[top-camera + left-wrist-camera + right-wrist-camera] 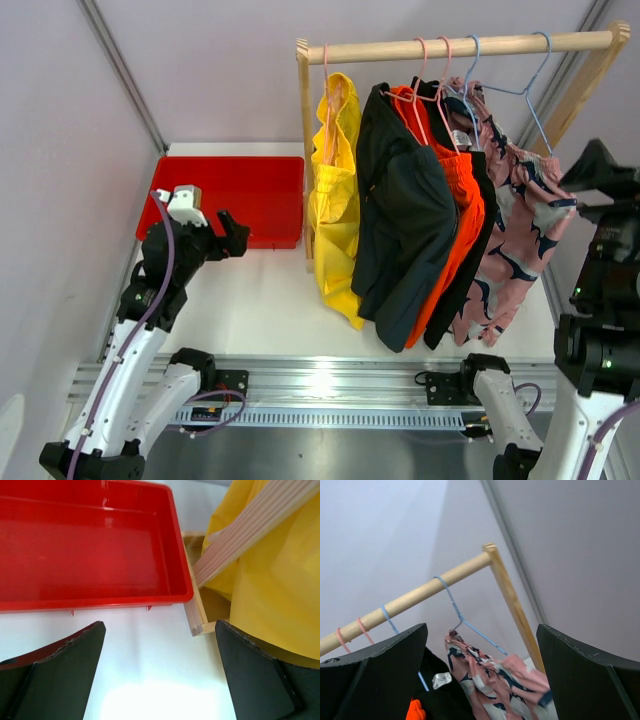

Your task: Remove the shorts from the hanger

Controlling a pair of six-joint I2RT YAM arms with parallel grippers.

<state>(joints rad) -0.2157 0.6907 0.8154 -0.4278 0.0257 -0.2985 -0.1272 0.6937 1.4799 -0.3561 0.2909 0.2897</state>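
The pink shorts (490, 680) should stay free to be removed, so my right gripper next needs to grab the blue hanger by its bare sloping arm below the hook (484, 637).
Five pairs of shorts hang on wire hangers from a wooden rail (460, 46): yellow (335, 190), dark charcoal (400, 210), orange (465, 195), black (470, 270) and pink with navy pattern (520, 230). My right gripper (595, 175) is open, raised beside the pink shorts at the rail's right end. In the right wrist view its open jaws (481, 627) frame the pink shorts (490, 680) and their blue hanger (470, 622). My left gripper (238, 238) is open and empty, low over the table. In its wrist view (160, 625) the yellow shorts (280, 590) hang at right.
A red tray (225, 195) lies at the back left, also in the left wrist view (175, 580). The rack's wooden post (306, 150) and foot (197, 615) stand between tray and shorts. The right post (512, 605) slopes down. Grey walls enclose the table.
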